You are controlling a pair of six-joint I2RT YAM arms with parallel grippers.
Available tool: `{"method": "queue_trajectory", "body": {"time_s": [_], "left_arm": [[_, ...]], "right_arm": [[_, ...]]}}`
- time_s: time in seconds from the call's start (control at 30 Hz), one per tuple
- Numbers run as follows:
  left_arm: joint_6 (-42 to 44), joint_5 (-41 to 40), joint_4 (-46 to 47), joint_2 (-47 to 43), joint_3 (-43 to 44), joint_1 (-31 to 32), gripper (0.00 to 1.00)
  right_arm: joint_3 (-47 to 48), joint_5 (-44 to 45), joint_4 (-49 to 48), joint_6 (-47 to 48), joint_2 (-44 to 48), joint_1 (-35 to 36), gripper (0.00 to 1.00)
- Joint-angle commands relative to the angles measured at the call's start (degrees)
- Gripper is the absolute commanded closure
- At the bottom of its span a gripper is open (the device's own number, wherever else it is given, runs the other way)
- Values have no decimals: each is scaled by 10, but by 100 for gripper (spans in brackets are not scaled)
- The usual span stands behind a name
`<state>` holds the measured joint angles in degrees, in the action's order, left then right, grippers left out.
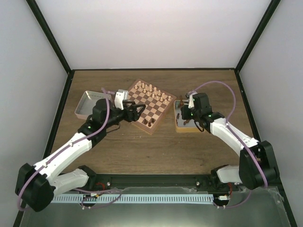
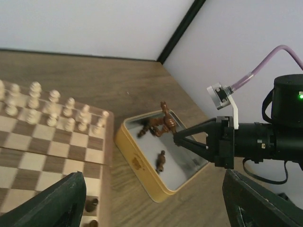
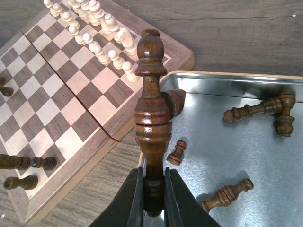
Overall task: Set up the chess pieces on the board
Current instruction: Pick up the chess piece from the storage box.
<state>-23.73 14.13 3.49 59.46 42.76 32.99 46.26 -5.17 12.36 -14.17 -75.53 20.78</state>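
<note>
I will grab the dark brown chess piece by its head (image 1: pixel 181 97) (image 2: pixel 164 107) next with my left gripper. Its base will then be free to stand on the board.
My right gripper (image 3: pixel 152 189) is shut on the base of a dark brown chess piece (image 3: pixel 152 118) and holds it over the far-left corner of the yellow tin (image 3: pixel 265 161), beside the board (image 3: pixel 71 109). Several dark pieces lie loose in the tin, among them a small pawn (image 3: pixel 177 152). A few dark pieces (image 3: pixel 21 162) lie at the board's near edge. In the top view my right gripper (image 1: pixel 184 113) is over the tin (image 1: pixel 187 127). My left gripper (image 1: pixel 139 111) is open and empty over the board's (image 1: pixel 154 126) near-left side. It also shows in the left wrist view (image 2: pixel 151 189).
Pale cream pieces (image 3: pixel 94 28) stand in two rows along the board's far side (image 1: pixel 150 90). An empty silver tin (image 1: pixel 87 104) lies left of the board. The left wrist view shows the right gripper (image 2: pixel 176 138) over the yellow tin (image 2: pixel 137 163). Black frame posts bound the table.
</note>
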Motion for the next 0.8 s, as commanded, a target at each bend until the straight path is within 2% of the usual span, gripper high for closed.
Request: {"method": "queue_trajectory", "body": {"time_s": [0.0, 0.17, 0.47, 0.63, 0.77], "left_arm": [[-113, 76, 65, 54, 19, 0, 20], [-181, 126, 112, 170, 77, 7, 24], [-206, 245, 97, 415, 277, 42, 28], [-201, 289, 102, 491, 353, 61, 32], [-199, 288, 111, 522, 364, 68, 37]], "right_arm": [[-20, -27, -40, -5, 18, 3, 99], [-82, -24, -111, -4, 56, 2, 99], [-158, -24, -197, 7, 130, 3, 99], [-160, -27, -197, 9, 140, 3, 99], [-160, -30, -197, 9, 144, 3, 99]]}}
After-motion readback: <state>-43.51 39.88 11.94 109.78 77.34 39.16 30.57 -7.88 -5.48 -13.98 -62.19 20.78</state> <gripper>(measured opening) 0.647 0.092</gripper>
